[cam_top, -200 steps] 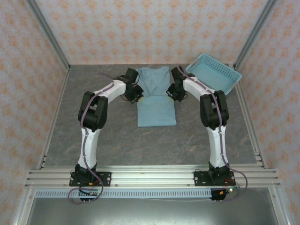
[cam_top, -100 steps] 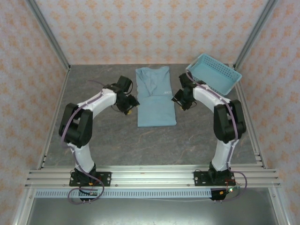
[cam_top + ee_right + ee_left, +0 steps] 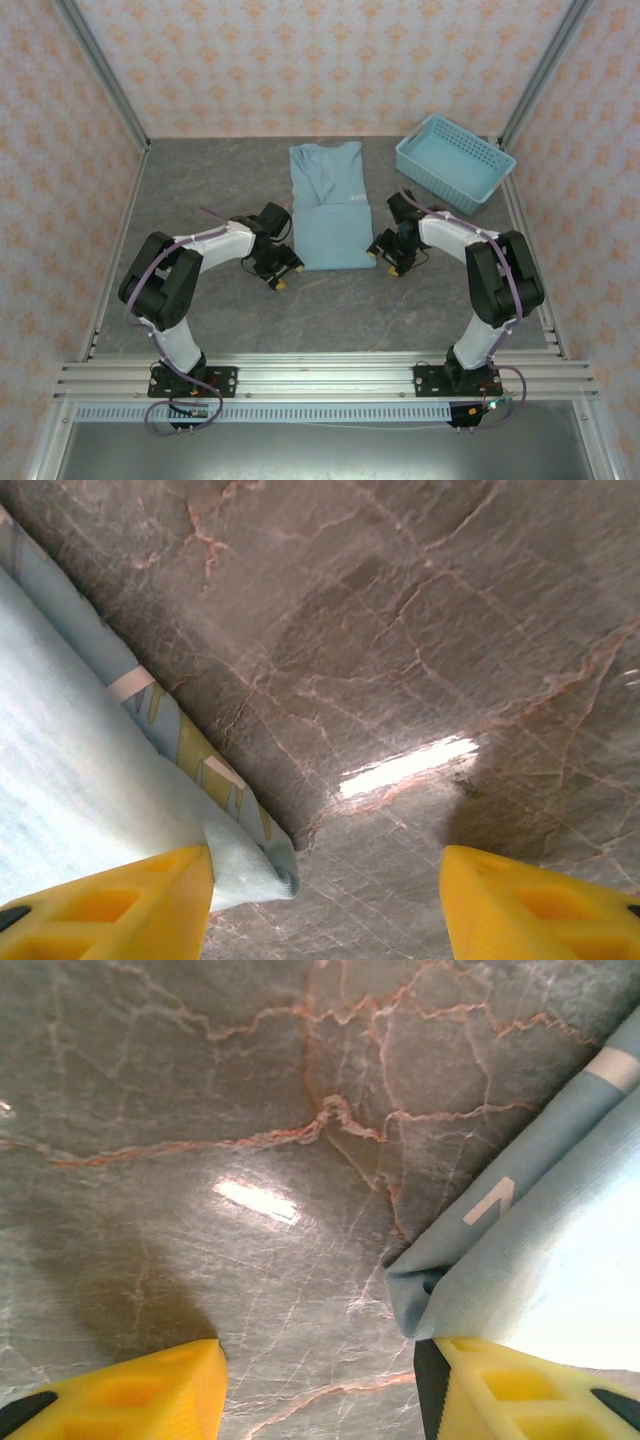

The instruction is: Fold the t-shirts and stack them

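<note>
The robot's right gripper should next grab the t-shirt's near corner (image 3: 373, 264) (image 3: 275, 873), opposite the left gripper's corner, to fold the hem evenly toward the collar.
The light teal-blue t-shirt (image 3: 333, 210) lies flat at the middle back of the table, folded into a long narrow strip with the collar at the far end and white lettering at its right edge. My left gripper (image 3: 288, 274) stands open just off the shirt's near-left corner. In the left wrist view that corner (image 3: 470, 1290) lies against the right finger (image 3: 530, 1390) of the open left gripper (image 3: 320, 1400). My right gripper (image 3: 384, 262) is open at the near-right corner. In the right wrist view that corner (image 3: 240, 865) lies beside the left finger (image 3: 110, 905) of the open right gripper (image 3: 325, 910).
A light-blue plastic lattice basket (image 3: 455, 162) sits at the back right, apart from the shirt. Grey marbled tabletop (image 3: 330, 310) stretches from the shirt's hem to the aluminium rail (image 3: 320, 375) at the near edge. Patterned walls enclose the table.
Both grippers have moved toward the near edge along the shirt's two sides, from its upper part down to the hem corners. The shirt has stayed flat in place.
</note>
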Robot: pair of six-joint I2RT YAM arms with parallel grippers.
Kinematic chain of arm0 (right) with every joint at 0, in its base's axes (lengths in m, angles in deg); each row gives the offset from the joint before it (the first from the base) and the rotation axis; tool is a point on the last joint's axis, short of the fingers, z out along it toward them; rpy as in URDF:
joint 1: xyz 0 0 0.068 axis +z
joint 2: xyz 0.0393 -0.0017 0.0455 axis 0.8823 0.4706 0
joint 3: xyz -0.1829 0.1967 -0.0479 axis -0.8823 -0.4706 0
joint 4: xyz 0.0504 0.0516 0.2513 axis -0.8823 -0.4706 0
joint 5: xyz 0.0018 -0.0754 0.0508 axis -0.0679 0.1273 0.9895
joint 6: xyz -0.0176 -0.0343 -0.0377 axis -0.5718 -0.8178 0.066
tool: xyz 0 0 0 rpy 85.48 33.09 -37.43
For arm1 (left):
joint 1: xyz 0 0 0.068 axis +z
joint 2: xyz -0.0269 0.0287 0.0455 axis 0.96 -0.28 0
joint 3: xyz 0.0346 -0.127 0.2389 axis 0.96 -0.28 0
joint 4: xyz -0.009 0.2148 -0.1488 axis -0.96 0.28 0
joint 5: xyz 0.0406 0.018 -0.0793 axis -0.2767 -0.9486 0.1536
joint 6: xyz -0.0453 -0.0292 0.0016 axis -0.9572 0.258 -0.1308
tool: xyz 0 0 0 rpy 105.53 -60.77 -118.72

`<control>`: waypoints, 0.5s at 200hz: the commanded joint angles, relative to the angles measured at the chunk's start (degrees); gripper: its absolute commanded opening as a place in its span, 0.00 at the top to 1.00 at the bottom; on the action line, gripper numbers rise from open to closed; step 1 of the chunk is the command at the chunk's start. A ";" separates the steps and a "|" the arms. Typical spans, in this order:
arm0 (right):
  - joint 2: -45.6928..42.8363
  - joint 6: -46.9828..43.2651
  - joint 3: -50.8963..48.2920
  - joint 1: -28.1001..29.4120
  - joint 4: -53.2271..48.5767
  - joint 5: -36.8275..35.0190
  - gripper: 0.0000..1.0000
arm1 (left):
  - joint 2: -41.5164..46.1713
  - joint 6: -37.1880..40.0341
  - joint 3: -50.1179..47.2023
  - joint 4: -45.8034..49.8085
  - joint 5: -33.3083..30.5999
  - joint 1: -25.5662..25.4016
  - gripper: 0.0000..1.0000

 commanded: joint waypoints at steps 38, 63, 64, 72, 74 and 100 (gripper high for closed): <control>1.46 1.99 0.38 1.82 4.38 1.78 0.45 | -4.36 -4.55 2.10 -14.46 -1.51 -1.11 0.54; 4.49 2.42 2.12 2.64 3.99 1.94 0.52 | -5.98 -4.11 3.46 -15.03 -1.76 -1.54 0.63; 4.63 2.47 2.19 2.64 4.03 1.95 0.52 | -6.04 -4.11 3.48 -15.11 -1.82 -1.56 0.63; 5.64 2.86 2.47 2.83 4.15 1.89 0.54 | -6.65 -4.19 3.44 -15.86 -1.96 -1.75 0.67; 5.93 2.93 2.51 2.82 4.22 1.92 0.55 | -6.77 -4.26 3.42 -16.01 -1.97 -1.79 0.68; 8.37 4.07 3.55 3.52 4.19 1.36 0.76 | -7.88 -4.50 3.10 -17.42 -3.18 -1.93 0.87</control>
